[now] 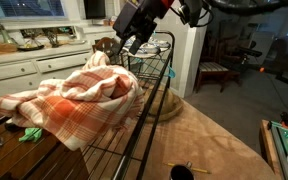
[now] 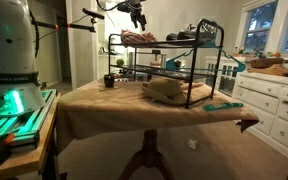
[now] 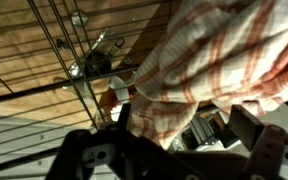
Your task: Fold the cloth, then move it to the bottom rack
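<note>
The robot's gripper needs to move the plaid cloth (image 1: 79,100) gathered to the bottom rack, so next it should grab the cloth from above by the bunched folds at the cloth's far end.
The orange-and-white plaid cloth (image 1: 79,100) lies bunched in a loose heap on the top wire tier of the black rack, also seen in an exterior view (image 2: 138,38) and filling the upper right of the wrist view (image 3: 214,50). My gripper (image 1: 132,42) hovers just above the cloth's far end, jaws open and empty; it shows in both exterior views (image 2: 137,18). In the wrist view its dark fingers (image 3: 184,125) straddle the cloth's edge without touching it. The bottom rack (image 2: 199,97) is the lower wire tier, below the cloth.
A small green rag (image 1: 31,133) lies beside the cloth. White sneakers (image 2: 184,37) with blue-grey trim sit on the top tier. A tan floppy item (image 2: 164,90) sits on the table beneath the lower tier. A dark mug (image 2: 109,80) stands on the brown-covered table (image 2: 94,105). White cabinets are behind.
</note>
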### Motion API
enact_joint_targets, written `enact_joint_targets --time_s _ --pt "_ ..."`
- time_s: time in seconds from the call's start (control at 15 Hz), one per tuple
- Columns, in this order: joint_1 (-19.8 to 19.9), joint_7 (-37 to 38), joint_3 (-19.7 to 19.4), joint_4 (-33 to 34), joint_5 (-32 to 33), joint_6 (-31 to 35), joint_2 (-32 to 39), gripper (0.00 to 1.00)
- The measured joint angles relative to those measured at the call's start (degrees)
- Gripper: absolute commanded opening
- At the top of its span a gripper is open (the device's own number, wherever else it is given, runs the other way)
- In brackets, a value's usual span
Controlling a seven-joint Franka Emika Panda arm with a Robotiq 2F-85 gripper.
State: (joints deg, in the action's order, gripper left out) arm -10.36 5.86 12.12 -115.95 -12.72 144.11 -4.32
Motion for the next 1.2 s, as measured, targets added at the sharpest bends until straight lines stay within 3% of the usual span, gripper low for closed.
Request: enact_joint_targets --time_s 0.13,0.53,0.87,1.2 --pt "-0.1 5.2 0.3 0.2 2.8 -4.5 0.2 1.0" --pt "-1.0 10.5 0.6 3.5 0.5 -13.2 0.2 1.0" --pt "-1.0 15.2 0.8 3.7 -2.0 -11.4 1.7 1.0" --pt "-1.9 15.4 1.4 3.4 -7.9 -6.1 5.8 1.0"
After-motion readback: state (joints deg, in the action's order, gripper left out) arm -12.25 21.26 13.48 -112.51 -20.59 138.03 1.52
